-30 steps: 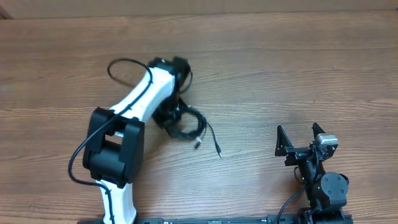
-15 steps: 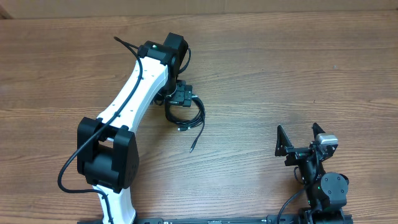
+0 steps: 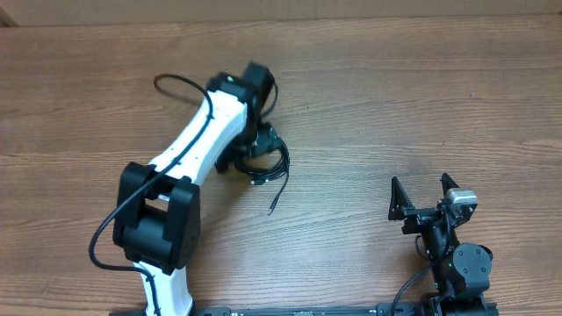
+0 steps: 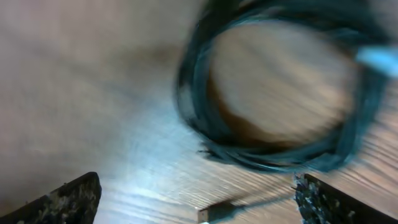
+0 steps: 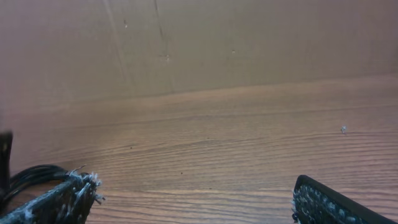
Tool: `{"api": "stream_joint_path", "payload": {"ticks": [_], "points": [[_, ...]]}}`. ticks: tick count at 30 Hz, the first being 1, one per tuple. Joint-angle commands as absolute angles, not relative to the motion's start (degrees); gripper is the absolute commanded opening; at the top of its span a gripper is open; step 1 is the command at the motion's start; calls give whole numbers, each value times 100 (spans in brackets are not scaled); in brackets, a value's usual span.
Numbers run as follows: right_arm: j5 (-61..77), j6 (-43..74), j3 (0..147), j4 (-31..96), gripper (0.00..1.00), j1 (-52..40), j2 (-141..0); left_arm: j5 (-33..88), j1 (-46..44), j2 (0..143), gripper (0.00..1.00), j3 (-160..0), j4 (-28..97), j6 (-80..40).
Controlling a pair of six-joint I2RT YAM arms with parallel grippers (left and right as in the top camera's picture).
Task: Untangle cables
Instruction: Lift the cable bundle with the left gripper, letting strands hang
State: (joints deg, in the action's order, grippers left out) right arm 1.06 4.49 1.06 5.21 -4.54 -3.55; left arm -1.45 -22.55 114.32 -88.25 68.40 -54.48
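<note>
My left gripper picks up the coiled bundle by the side away from my right gripper next. The bundle's opposite side and loose end stay free to untangle.
The cables (image 3: 274, 165) lie as a black coiled bundle on the wooden table (image 3: 421, 96), left of centre, with one loose end (image 3: 275, 204) trailing toward the front. My left arm reaches over the bundle and hides part of it. In the blurred left wrist view the coil (image 4: 193, 106) fills the upper frame. A small plug (image 4: 214, 213) lies on the wood between the fingers of my left gripper (image 4: 196, 190), which is open and holds nothing. My right gripper (image 3: 420, 183) stands open at the front right, far from the cables, over bare wood (image 5: 194, 186).
A brown cardboard wall (image 5: 199, 43) runs along the table's far edge. The left arm's own thick black wire (image 3: 171, 83) loops out beside its white link. The right arm's base (image 3: 461, 263) sits at the front right edge.
My left gripper has gone from shut to open and let the bundle go. The bundle has shifted slightly toward the far side and its loose ends lie differently. The right arm has not moved.
</note>
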Motion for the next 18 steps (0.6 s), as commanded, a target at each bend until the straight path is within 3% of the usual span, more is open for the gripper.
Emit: {"api": "stream_joint_path", "payload": {"ticks": [1, 9, 10, 14, 18], "points": [[95, 460, 47, 482, 100, -443, -351, -292, -2250, 11345, 96, -8278, 6576, -7002], [95, 460, 47, 482, 100, -443, -351, -259, -2252, 11347, 82, -7564, 5009, -7188], [95, 462, 47, 482, 100, -443, -351, -294, -2252, 11347, 73, -7520, 4877, -7188], [95, 460, 47, 482, 100, -443, -351, -357, -2252, 11347, 4, -7393, 4884, -7203], [95, 460, 47, 482, 100, -443, -351, -410, -2189, 11321, 4, -7450, 5225, -7054]]}}
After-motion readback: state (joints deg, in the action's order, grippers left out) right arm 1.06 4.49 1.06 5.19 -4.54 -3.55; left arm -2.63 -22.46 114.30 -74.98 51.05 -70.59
